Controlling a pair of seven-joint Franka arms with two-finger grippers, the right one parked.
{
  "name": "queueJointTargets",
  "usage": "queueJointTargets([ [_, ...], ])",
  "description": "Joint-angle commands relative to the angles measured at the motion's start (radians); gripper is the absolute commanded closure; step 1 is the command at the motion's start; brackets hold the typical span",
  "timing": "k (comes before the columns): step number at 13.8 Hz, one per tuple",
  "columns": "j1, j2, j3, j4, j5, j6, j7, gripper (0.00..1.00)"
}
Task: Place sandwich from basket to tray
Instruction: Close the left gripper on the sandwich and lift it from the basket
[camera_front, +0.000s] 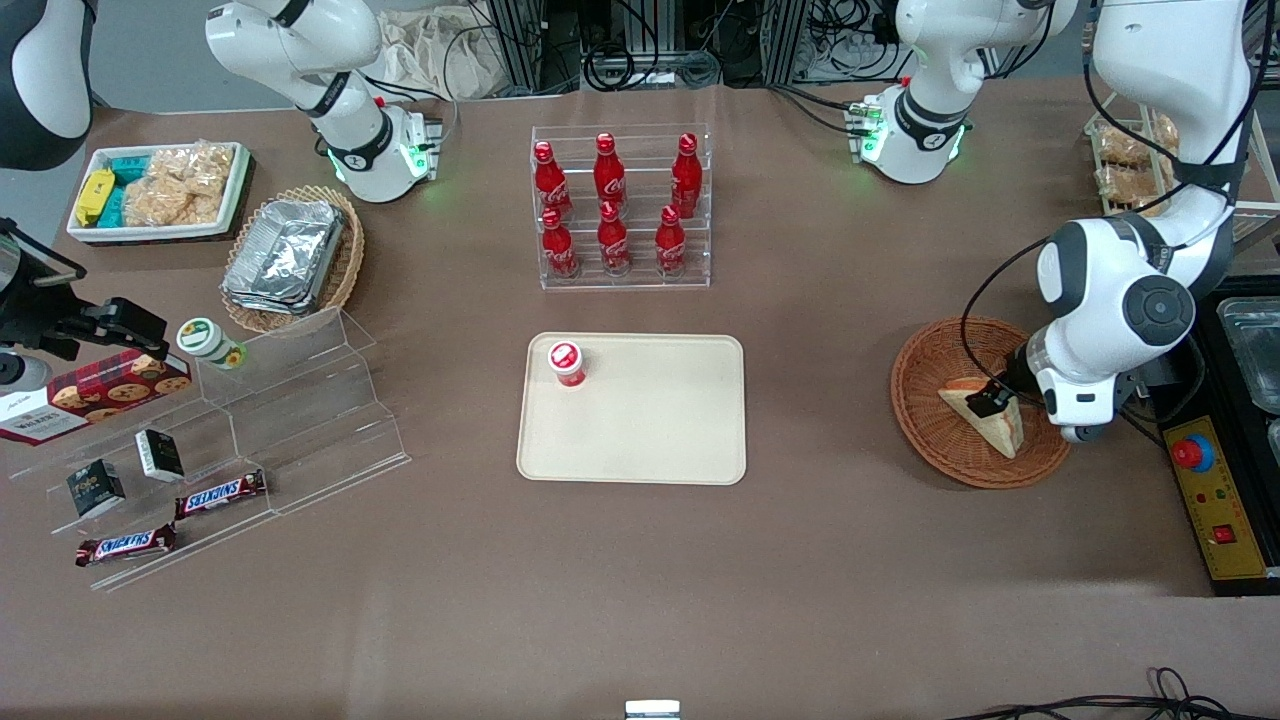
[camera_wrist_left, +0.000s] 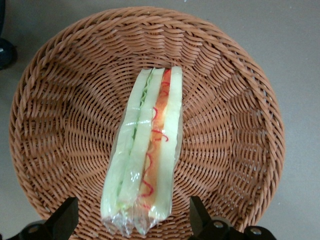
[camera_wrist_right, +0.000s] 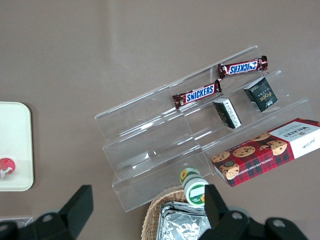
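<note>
My gripper grips the sandwich across the bread sides at its wrapped end (camera_wrist_left: 135, 206) next, since the sandwich's cut side (camera_wrist_left: 147, 135) runs long but narrow across.
The sandwich (camera_front: 985, 415) (camera_wrist_left: 145, 150), a plastic-wrapped wedge of pale bread with an orange-red filling stripe, lies in the round reddish-brown wicker basket (camera_front: 925, 400) (camera_wrist_left: 60, 100) toward the working arm's end of the table. My gripper (camera_front: 990, 400) (camera_wrist_left: 132, 220) hovers just above it, open, with one dark finger (camera_wrist_left: 65, 217) on each side of the sandwich's wide end and not touching it. The cream-beige tray (camera_front: 640, 420) lies flat at the table's middle, apart from the basket.
A small red-capped cup (camera_front: 566, 364) stands on the tray's corner. An acrylic rack of red cola bottles (camera_front: 620, 205) is farther from the camera than the tray. A control box with a red button (camera_front: 1205, 480) sits beside the basket. Snack shelves (camera_front: 230, 440) lie toward the parked arm's end.
</note>
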Motion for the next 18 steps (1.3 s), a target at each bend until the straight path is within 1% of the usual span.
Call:
queueJointTargets([
  [1, 0.01, 0.033, -0.001, -0.001, 0.008, 0.057, -0.019, 0.0],
  [2, 0.009, 0.04, -0.001, 0.004, 0.008, 0.058, -0.028, 0.0],
  [3, 0.009, 0.049, -0.001, 0.013, 0.008, 0.06, -0.034, 0.04],
  [4, 0.009, 0.061, -0.001, 0.027, 0.008, 0.06, -0.042, 0.23],
  [5, 0.009, 0.063, -0.001, 0.03, 0.008, 0.06, -0.063, 0.64],
  [6, 0.01, 0.063, -0.001, 0.03, 0.01, 0.063, -0.066, 1.0],
  [8, 0.01, 0.06, -0.001, 0.048, 0.01, 0.069, -0.054, 1.0],
  [10, 0.003, 0.046, -0.002, 0.08, 0.023, 0.027, -0.056, 1.0],
  [12, -0.007, 0.029, -0.013, 0.189, 0.034, -0.163, -0.047, 1.0],
  [14, -0.023, 0.038, -0.077, 0.357, 0.033, -0.376, 0.007, 1.0],
  [15, -0.034, 0.041, -0.109, 0.419, 0.031, -0.444, 0.051, 1.0],
  [17, -0.06, 0.067, -0.189, 0.53, 0.03, -0.536, 0.207, 1.0],
  [18, -0.079, 0.078, -0.22, 0.567, 0.02, -0.556, 0.237, 1.0],
])
